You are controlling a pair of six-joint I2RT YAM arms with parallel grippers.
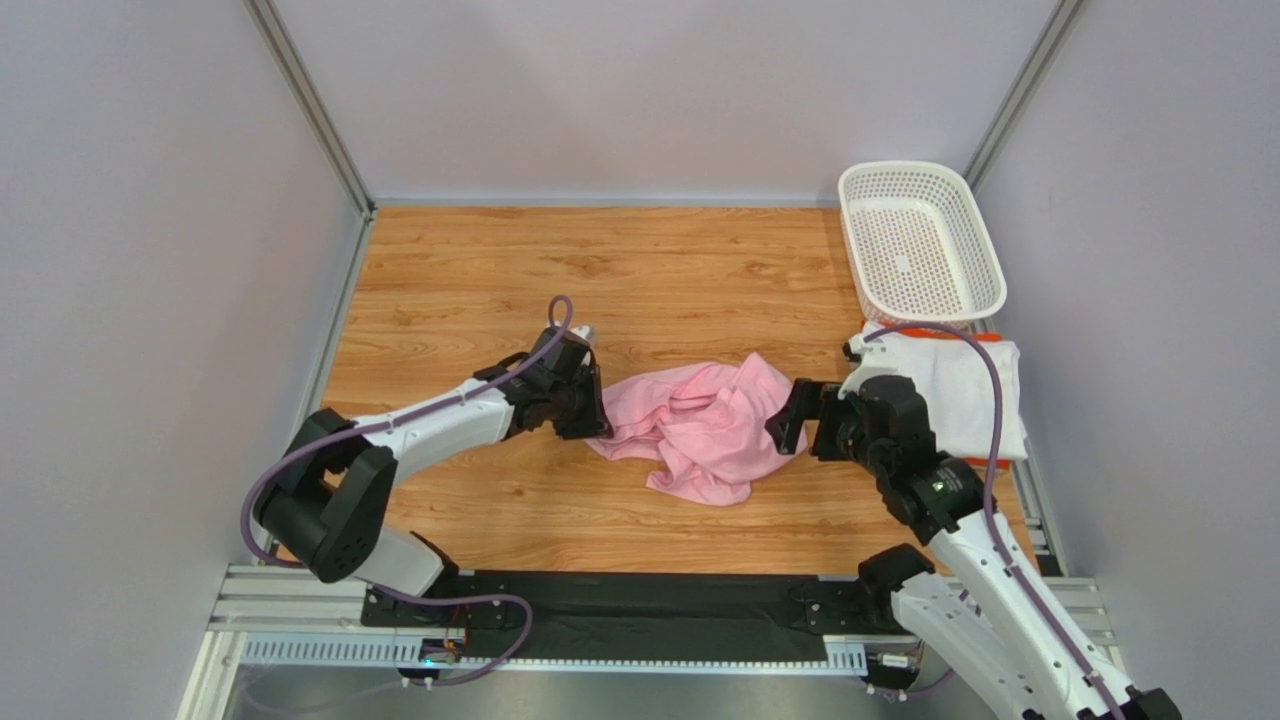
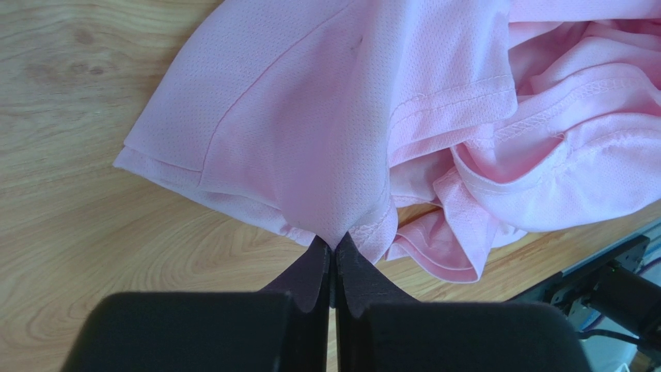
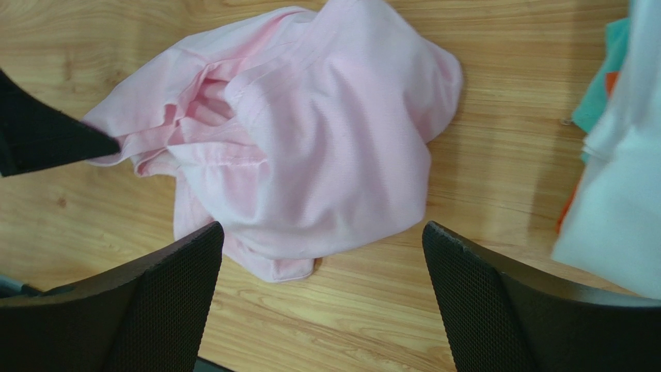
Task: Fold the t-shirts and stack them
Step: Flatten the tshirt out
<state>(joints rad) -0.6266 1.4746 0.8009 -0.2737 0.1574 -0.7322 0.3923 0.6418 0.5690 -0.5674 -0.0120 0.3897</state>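
Note:
My left gripper is pinching the t-shirt. My right gripper will next grab the light pink t-shirt's edge [image 3: 419, 203] opposite that pinch, so that both grippers can then stretch the t-shirt open for folding.
The light pink t-shirt [image 1: 703, 426] lies crumpled in the middle of the wooden table, between my two grippers. My left gripper [image 1: 589, 413] is at its left edge, shut on a pinch of the pink cloth [image 2: 333, 186]; the jaws are pressed together with the cloth coming out of the tips [image 2: 334, 249]. My right gripper [image 1: 784, 420] is open and empty at the shirt's right edge, jaws wide apart [image 3: 322, 236] just short of the pink heap [image 3: 310, 147]. A stack of folded clothes, white on top of orange and teal [image 1: 969, 393], lies at the right, under my right arm, and shows in the right wrist view [image 3: 621, 178].
A white perforated plastic basket [image 1: 920, 240] stands at the back right, just behind the stack of folded clothes. Grey walls enclose the table on three sides. A black bar [image 1: 601, 608] runs along the near edge between the arm bases.

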